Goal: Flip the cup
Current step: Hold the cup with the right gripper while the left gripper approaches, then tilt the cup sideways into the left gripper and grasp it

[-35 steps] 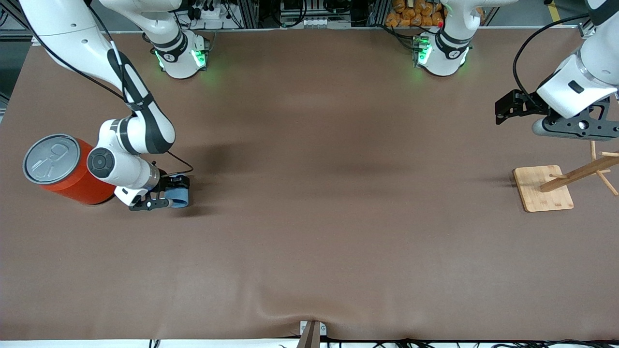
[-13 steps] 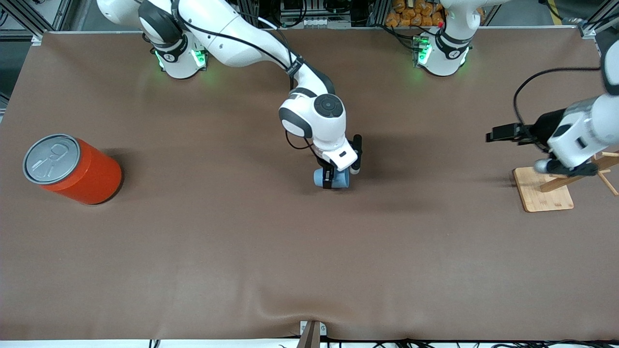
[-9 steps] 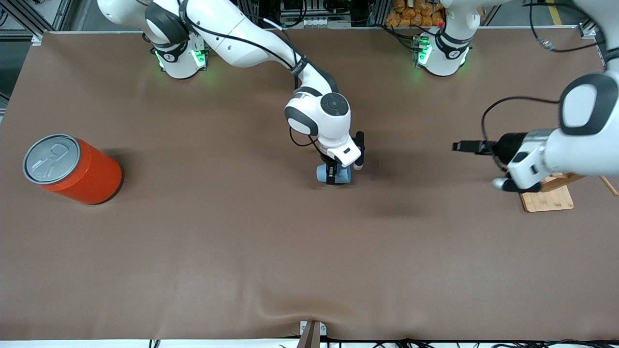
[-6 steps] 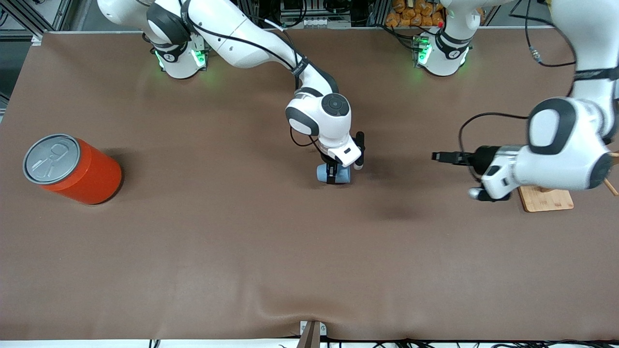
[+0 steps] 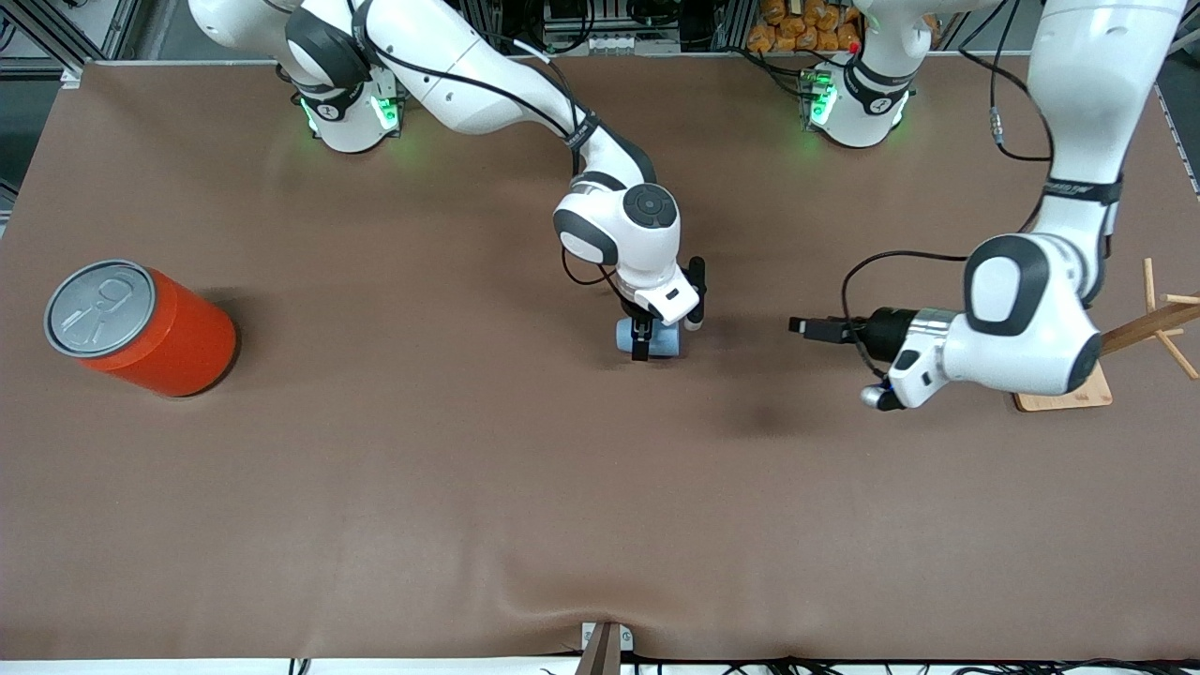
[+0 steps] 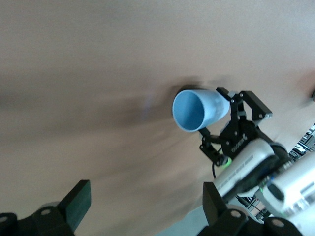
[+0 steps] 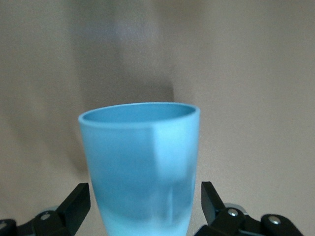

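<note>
My left gripper grabs the light-blue cup [image 5: 662, 341] by the rim of its opening [image 5: 675, 338] next, to flip the cup.
The light-blue cup [image 5: 662, 341] lies on its side in the middle of the brown table, its darker mouth turned toward the left arm's end. My right gripper [image 5: 647, 340] stands over its narrow end, open. In the right wrist view the cup [image 7: 142, 162] sits between the fingers [image 7: 78, 199] with a small gap on each side. My left gripper [image 5: 802, 326] hovers low over the table between the cup and the wooden rack, pointing at the cup's mouth. In the left wrist view the left gripper [image 6: 146, 192] is open and holds nothing, with the cup [image 6: 197, 110] some way ahead of it.
A large orange can [image 5: 141, 328] with a grey pull-tab lid stands at the right arm's end of the table. A wooden peg rack [image 5: 1064, 401] stands at the left arm's end, its base partly hidden by the left arm.
The right gripper, which carried the cup from beside the can to the table's middle, has opened around it. The left arm has swung from over the rack toward the cup.
</note>
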Controlling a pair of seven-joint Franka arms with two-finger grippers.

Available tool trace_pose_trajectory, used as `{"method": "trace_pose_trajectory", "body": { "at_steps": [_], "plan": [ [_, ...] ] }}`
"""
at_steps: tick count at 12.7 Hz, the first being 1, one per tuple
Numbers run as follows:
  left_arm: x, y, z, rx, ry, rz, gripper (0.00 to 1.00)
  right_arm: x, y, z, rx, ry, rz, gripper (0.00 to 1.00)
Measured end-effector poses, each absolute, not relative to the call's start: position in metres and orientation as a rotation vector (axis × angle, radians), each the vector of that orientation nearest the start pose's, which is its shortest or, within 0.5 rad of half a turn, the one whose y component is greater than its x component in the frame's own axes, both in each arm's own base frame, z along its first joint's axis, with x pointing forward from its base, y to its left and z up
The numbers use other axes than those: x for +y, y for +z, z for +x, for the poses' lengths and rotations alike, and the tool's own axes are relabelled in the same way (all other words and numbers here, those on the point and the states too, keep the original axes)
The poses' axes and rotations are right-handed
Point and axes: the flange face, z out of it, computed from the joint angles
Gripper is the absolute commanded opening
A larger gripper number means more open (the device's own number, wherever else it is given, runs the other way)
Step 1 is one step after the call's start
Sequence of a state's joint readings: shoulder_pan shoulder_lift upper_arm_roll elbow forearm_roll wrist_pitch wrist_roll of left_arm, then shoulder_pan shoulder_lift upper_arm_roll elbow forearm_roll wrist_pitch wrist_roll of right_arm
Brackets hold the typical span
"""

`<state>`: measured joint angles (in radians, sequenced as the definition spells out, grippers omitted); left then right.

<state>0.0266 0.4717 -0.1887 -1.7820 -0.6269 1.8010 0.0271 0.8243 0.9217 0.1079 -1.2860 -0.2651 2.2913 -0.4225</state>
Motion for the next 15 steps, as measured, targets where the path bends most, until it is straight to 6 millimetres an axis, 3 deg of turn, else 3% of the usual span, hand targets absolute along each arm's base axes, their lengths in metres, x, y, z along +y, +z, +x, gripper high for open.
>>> {"method": "trace_pose_trajectory", "body": {
  "at_steps": [3,6,8,11,13,15],
  "plan": [
    [-0.175,0.256,0.595,0.158,-0.609,2.435,1.0,0.593,0.205,0.475,-2.17,-0.195,-2.398,1.0],
    [-0.193,0.235,0.598,0.24,-0.568,2.405,1.0,0.592,0.228,0.48,-2.168,-0.166,-2.424,1.0],
    [-0.202,0.22,0.597,0.279,-0.563,2.391,1.0,0.591,0.257,0.479,-2.171,-0.12,-2.444,1.0],
    [-0.224,0.204,0.594,0.365,-0.552,2.395,1.0,0.579,0.32,0.483,-2.127,-0.093,-2.488,1.0],
    [-0.254,0.199,0.586,0.407,-0.552,2.403,1.0,0.543,0.367,0.513,-2.011,-0.086,-2.564,1.0],
    [-0.274,0.199,0.58,0.455,-0.566,2.407,1.0,0.478,0.406,0.565,-1.809,-0.094,-2.659,1.0]
  ]
}}
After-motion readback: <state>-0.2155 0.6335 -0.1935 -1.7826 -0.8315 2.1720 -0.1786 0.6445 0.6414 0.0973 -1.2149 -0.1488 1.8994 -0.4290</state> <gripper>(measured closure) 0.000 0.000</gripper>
